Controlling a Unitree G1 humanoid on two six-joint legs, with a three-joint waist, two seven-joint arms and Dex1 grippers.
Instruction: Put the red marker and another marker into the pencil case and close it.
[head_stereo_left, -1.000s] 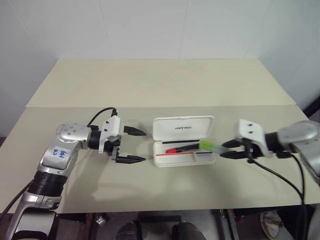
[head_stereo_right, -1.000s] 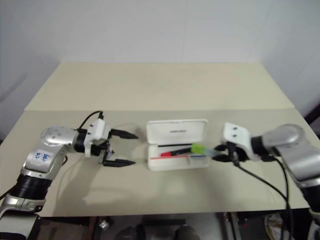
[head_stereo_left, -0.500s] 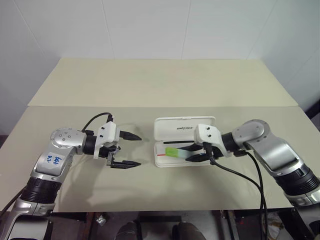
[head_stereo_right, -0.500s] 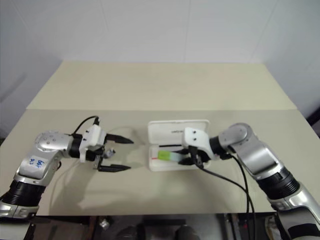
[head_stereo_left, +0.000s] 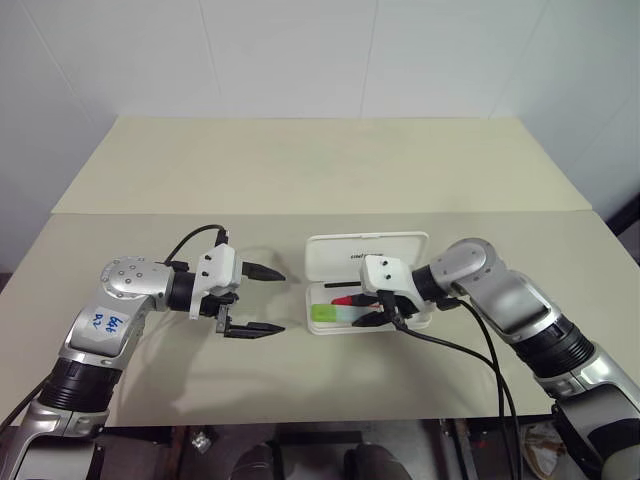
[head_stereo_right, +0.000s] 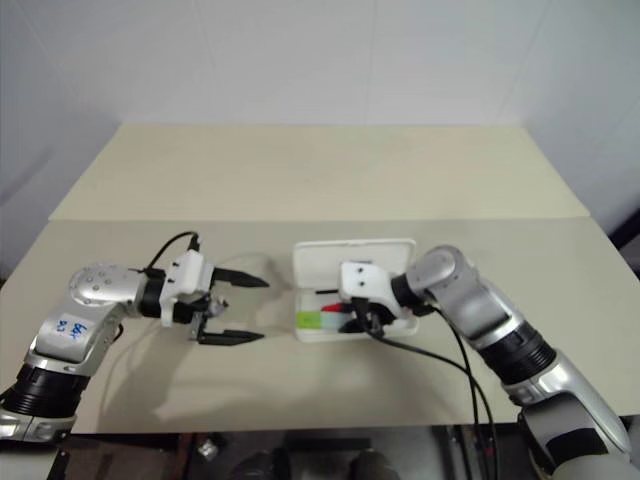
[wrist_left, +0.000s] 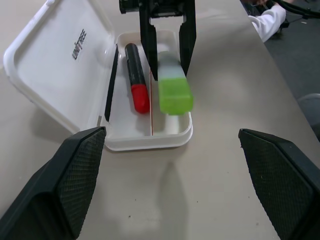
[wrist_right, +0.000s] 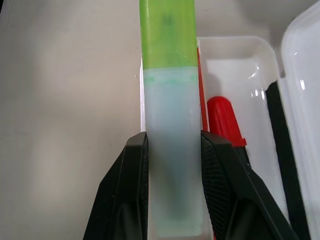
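Note:
My right gripper should open now, because the pale highlighter is low and in line with the front section of the pencil case's tray, so it would lie in the tray.
The white pencil case (head_stereo_left: 392, 249) lies open at the middle of the table, its lid tipped back. The red marker (wrist_left: 140, 96) lies inside the tray beside thin red and black lines. My right gripper (head_stereo_left: 372, 316) is over the tray, shut on the other marker (wrist_right: 170, 150), a pale highlighter with a lime-green cap (head_stereo_left: 322, 313). The cap reaches out over the tray's left end; whether it touches the tray I cannot tell. My left gripper (head_stereo_left: 281, 302) hangs open just left of the case, pointing at it, with nothing between its fingers (wrist_left: 75, 185).
The case sits on a cream table (head_stereo_left: 300, 380) with a seam (head_stereo_left: 150, 213) running across behind it. A black cable (head_stereo_left: 470, 355) hangs from the right wrist toward the front edge. Bare tabletop lies behind the case and in front of it.
My right gripper has carried the highlighter leftward from beyond the case's right end to over the tray, dipping slightly. The left gripper has stayed open in the same spot.

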